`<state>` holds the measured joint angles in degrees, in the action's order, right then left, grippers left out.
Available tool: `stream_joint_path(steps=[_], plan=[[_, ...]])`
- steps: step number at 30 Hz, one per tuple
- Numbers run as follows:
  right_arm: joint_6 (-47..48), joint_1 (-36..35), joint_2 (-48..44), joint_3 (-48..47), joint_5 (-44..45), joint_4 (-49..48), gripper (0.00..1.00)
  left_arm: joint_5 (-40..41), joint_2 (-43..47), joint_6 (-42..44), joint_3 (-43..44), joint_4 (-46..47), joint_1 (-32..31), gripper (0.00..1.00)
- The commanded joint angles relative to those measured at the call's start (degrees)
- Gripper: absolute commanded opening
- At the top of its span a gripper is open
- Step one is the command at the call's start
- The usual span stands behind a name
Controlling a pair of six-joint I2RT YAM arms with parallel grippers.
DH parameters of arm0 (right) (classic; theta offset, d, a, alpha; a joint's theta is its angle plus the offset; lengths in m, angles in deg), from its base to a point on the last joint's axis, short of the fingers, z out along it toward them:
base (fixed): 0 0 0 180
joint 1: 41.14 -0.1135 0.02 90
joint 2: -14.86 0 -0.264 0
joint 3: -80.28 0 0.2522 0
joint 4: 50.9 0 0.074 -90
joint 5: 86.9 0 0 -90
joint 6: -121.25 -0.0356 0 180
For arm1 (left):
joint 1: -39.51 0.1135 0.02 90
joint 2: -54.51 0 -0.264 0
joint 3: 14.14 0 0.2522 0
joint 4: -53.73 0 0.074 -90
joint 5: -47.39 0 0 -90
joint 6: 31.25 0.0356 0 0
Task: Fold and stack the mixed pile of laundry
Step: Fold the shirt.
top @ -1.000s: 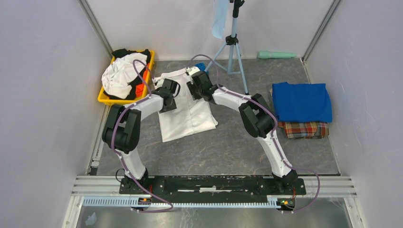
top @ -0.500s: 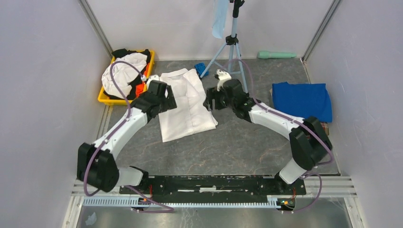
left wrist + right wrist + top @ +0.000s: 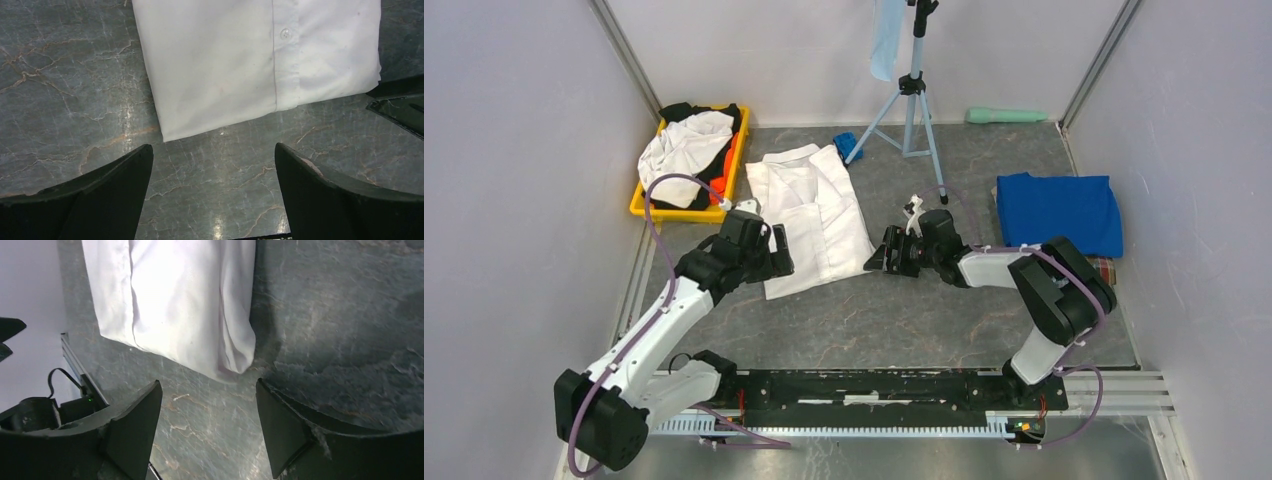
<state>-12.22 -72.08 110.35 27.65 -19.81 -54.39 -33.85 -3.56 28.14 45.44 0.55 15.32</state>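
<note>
I will next use my right gripper to grab the shirt's near hem corner (image 3: 867, 267) (image 3: 232, 367), opposite my left gripper, and this will let me fold the hem over toward the collar.
A white button shirt (image 3: 814, 215) lies flat on the table, folded lengthwise, collar toward the back; its hem also shows in the left wrist view (image 3: 250, 55) and in the right wrist view (image 3: 185, 300). My left gripper (image 3: 774, 262) is open and empty at the shirt's near left corner, well above the table (image 3: 212, 150). My right gripper (image 3: 879, 258) is open and empty at the near right corner (image 3: 207, 385). The rest of the laundry pile (image 3: 686, 150), white, black and orange pieces, sits in a yellow bin (image 3: 638, 207) at the back left. A folded blue T-shirt (image 3: 1058, 213) lies on plaid cloth (image 3: 1107, 270) at the right.
A tripod (image 3: 911, 100) stands behind the shirt with a pale-blue cloth (image 3: 886, 38) hanging from it. A small bright-blue object (image 3: 845, 143) lies by the tripod's left leg. A mint-green handle (image 3: 1006, 115) lies along the back wall. Walls close in on both sides.
Both grippers have left the shirt's upper part and drawn back toward me to its near corners. The shirt now lies uncovered, with its right side folded over.
</note>
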Motion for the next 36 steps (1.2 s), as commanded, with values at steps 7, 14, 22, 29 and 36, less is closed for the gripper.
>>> stream_joint_path(steps=[7,14,22,29,36], plan=[[-4.5,1.7,8.9,1.2,-3.4,-10.0,0.61,-0.3,4.8,-4.6,-2.5,-1.3,-0.6,0.95],[-5.6,2.2,12.2,2.2,-5.6,-14.0,0.39,0.0,4.9,-6.1,-3.9,-0.2,-0.8,0.94],[-6.7,2.4,9.7,5.1,-7.7,-17.1,0.00,1.6,4.4,-12.5,-10.8,3.3,-1.4,0.88],[-7.9,2.3,0.2,15.0,-3.7,-17.2,0.00,5.3,5.4,-17.1,-12.5,0.4,-4.1,0.84],[-9.1,1.9,-13.2,26.7,2.6,-14.5,0.00,4.8,7.7,-22.5,-14.2,-3.4,-12.0,0.73]])
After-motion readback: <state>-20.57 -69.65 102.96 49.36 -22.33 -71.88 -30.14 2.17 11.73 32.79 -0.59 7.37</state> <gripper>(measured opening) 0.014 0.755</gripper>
